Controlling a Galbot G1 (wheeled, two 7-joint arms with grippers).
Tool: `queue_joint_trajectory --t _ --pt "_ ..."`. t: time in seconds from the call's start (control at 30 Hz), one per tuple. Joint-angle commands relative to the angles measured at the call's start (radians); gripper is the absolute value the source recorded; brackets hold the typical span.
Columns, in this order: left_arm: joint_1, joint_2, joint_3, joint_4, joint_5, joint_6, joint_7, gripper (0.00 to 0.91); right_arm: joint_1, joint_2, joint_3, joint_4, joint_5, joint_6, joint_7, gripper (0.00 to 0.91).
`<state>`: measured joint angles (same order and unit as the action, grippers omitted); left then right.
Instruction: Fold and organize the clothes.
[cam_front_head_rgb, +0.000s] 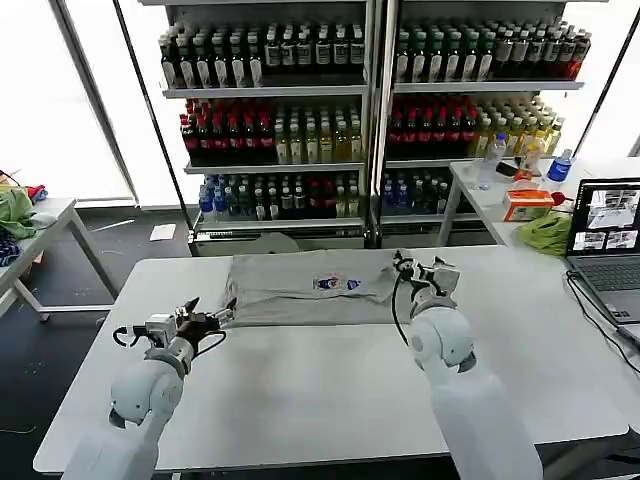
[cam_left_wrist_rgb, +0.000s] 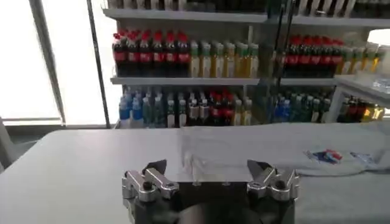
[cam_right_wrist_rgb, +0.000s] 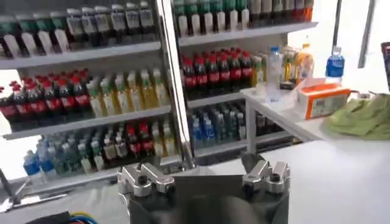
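Note:
I need to grab the shirt next by its creased near corner (cam_front_head_rgb: 235, 315) (cam_left_wrist_rgb: 195, 170) with my left gripper. The shirt is flat, and only a small crease sticks up.
A light grey shirt (cam_front_head_rgb: 300, 285) lies folded flat at the far middle of the white table (cam_front_head_rgb: 300, 390), its small colourful logo (cam_front_head_rgb: 335, 283) facing up. My left gripper (cam_front_head_rgb: 208, 312) is low over the table at the shirt's near left corner. It is open, with nothing between its fingers. In the left wrist view the left gripper (cam_left_wrist_rgb: 207, 167) faces the shirt (cam_left_wrist_rgb: 274, 152), which lies just ahead. My right gripper (cam_front_head_rgb: 420, 268) is at the shirt's right edge, open and holding nothing. In the right wrist view the right gripper (cam_right_wrist_rgb: 192, 164) faces the shelves.
A laptop (cam_front_head_rgb: 605, 235) with its cable sits at the table's right edge. Behind it a side table holds a bright green cloth (cam_front_head_rgb: 545, 232), an orange box (cam_front_head_rgb: 525, 203) and a water bottle (cam_front_head_rgb: 560, 165). Bottle shelves (cam_front_head_rgb: 300, 120) stand behind. Another table (cam_front_head_rgb: 40, 225) is at left.

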<state>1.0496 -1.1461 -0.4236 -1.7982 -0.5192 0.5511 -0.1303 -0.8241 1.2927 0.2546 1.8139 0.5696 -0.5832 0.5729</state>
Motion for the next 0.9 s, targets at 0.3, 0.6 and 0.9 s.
queue_joint_trajectory --t 0.3,0.6,0.9 --pt "0.026 0.009 -0.016 -0.015 0.000 -0.004 0.000 0.907 -0.148 -0.048 0.011 0.035 -0.052 0.002 -0.010 0.907" --pt "0.005 -0.002 -0.009 0.045 0.009 -0.007 0.002 0.907 -0.146 -0.058 -0.001 -0.017 -0.091 0.001 -0.010 0.907" --pt "-0.025 -0.016 0.019 0.089 0.014 -0.005 0.004 0.907 -0.139 -0.057 0.001 -0.051 -0.103 0.001 -0.019 0.907"
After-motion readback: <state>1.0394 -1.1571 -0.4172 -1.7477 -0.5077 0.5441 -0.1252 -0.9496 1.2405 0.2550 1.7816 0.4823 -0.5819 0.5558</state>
